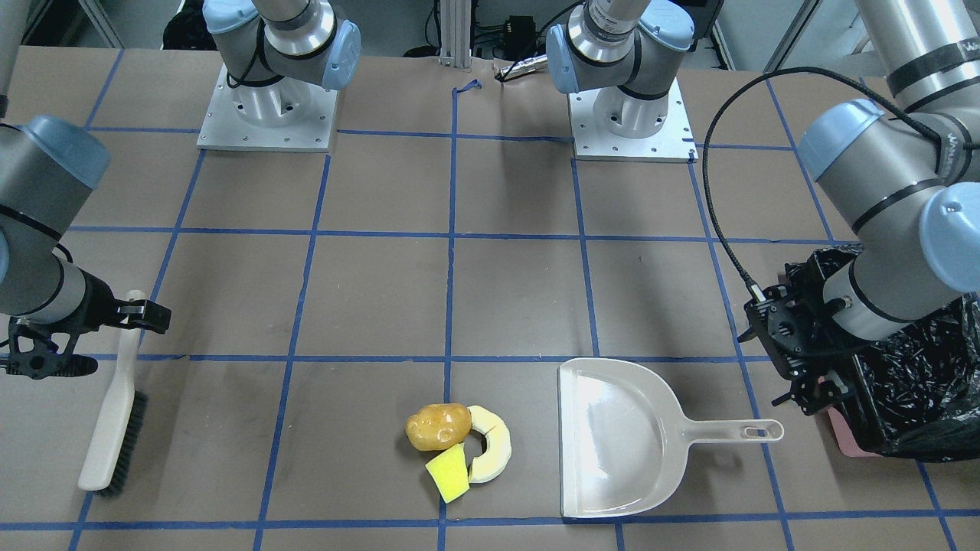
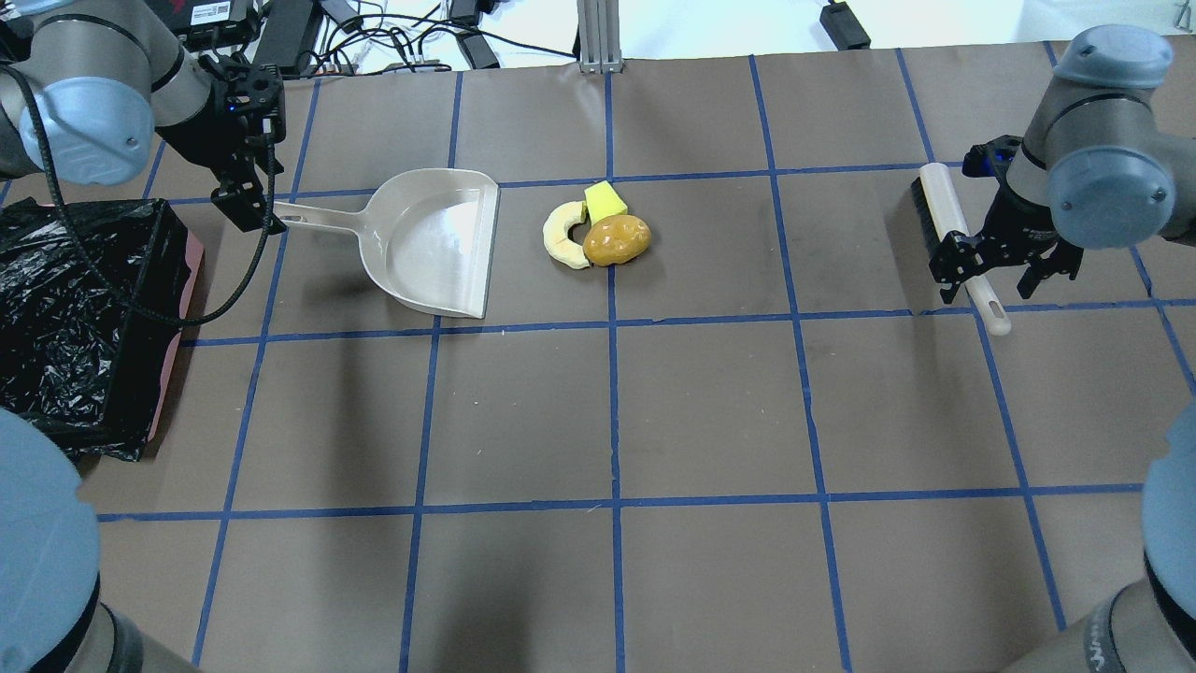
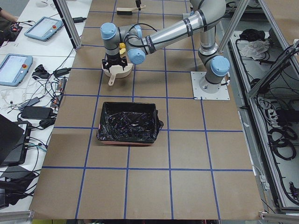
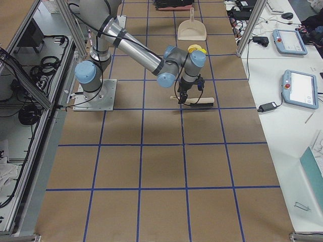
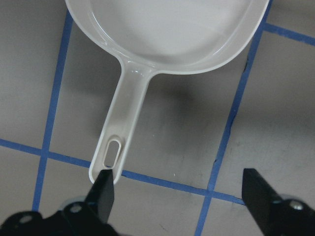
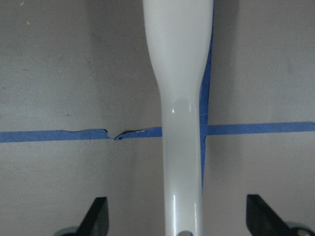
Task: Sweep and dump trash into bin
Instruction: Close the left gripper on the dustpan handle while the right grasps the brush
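Observation:
The cream brush can sweep the trash into the dustpan (image 1: pixel 617 439) once my right gripper grabs it by its handle (image 1: pixel 129 346), so that should come next.
The trash lies together on the table: a golden-brown potato-like lump (image 1: pixel 438 426) (image 2: pixel 617 240), a pale cream ring slice (image 1: pixel 490 444) (image 2: pixel 561 238) and a yellow wedge (image 1: pixel 449 472) (image 2: pixel 605 198). The black-lined bin (image 1: pixel 911 383) (image 2: pixel 75 318) stands at the robot's left. My left gripper (image 2: pixel 250 210) (image 5: pixel 179 196) is open, just above the tip of the handle of the empty cream dustpan (image 2: pixel 430 238) (image 5: pixel 123 123). My right gripper (image 2: pixel 1002 271) (image 6: pixel 179 221) is open, astride the handle of the brush (image 2: pixel 953 234) (image 6: pixel 179 98), which lies flat.
The dustpan's open mouth faces the trash, a short gap away. The brush (image 1: pixel 115 405) lies far to the robot's right of the trash. Both arm bases (image 1: pixel 268 107) stand at the robot's edge of the table. Blue tape lines grid the brown surface.

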